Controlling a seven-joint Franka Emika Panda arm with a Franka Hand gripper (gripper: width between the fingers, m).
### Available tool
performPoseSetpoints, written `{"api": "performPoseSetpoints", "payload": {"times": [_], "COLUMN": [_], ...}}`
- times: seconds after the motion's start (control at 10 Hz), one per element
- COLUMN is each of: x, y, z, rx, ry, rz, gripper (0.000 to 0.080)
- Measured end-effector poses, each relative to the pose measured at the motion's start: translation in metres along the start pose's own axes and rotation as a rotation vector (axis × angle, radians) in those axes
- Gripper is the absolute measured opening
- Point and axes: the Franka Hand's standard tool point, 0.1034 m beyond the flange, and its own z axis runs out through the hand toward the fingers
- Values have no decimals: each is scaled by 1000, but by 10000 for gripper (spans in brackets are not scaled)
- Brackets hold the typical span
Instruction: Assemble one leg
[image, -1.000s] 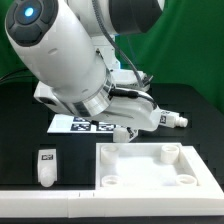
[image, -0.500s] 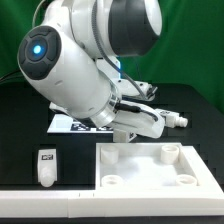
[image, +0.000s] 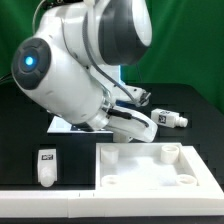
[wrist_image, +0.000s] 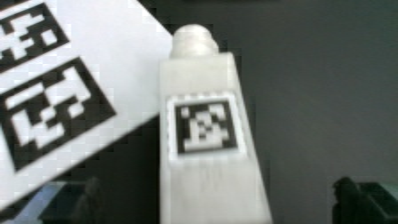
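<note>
I will grab the leg by its thick end (wrist_image: 217, 194). Then the leg's narrow tip stays free to go into the panel's corner hole.
In the wrist view a leg (wrist_image: 205, 130), a stubby white peg with a black-and-white tag and a narrow tip, lies on the black table beside the marker board (wrist_image: 54, 90). My gripper (wrist_image: 214, 205) is open. Its dark fingers (wrist_image: 64, 205) stand apart on either side of the leg's thick end, with gaps showing on both sides. In the exterior view the arm hides my fingers and this leg. A second leg (image: 171, 118) lies at the exterior view's right, and a third (image: 45, 165) lies at its left.
The large white square panel (image: 150, 178) with raised rim and corner holes lies in front. The marker board (image: 62, 126) is partly covered by the arm. A green backdrop stands behind the black table.
The arm has brought its upper links down and turned, with the wrist staying low over the spot by the marker board. The legs and panel have not moved.
</note>
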Motion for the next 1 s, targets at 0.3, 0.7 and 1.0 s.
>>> {"api": "performPoseSetpoints", "payload": {"times": [0.3,0.7,1.0], "x": [0,-2,-24], "y": [0,-2,-32], "z": [5,3,-50], "rx": [-4,-8,9], "ry": [-8,-8,-6], "rz": [2,-3,-69], "gripper": [649,285,285]}}
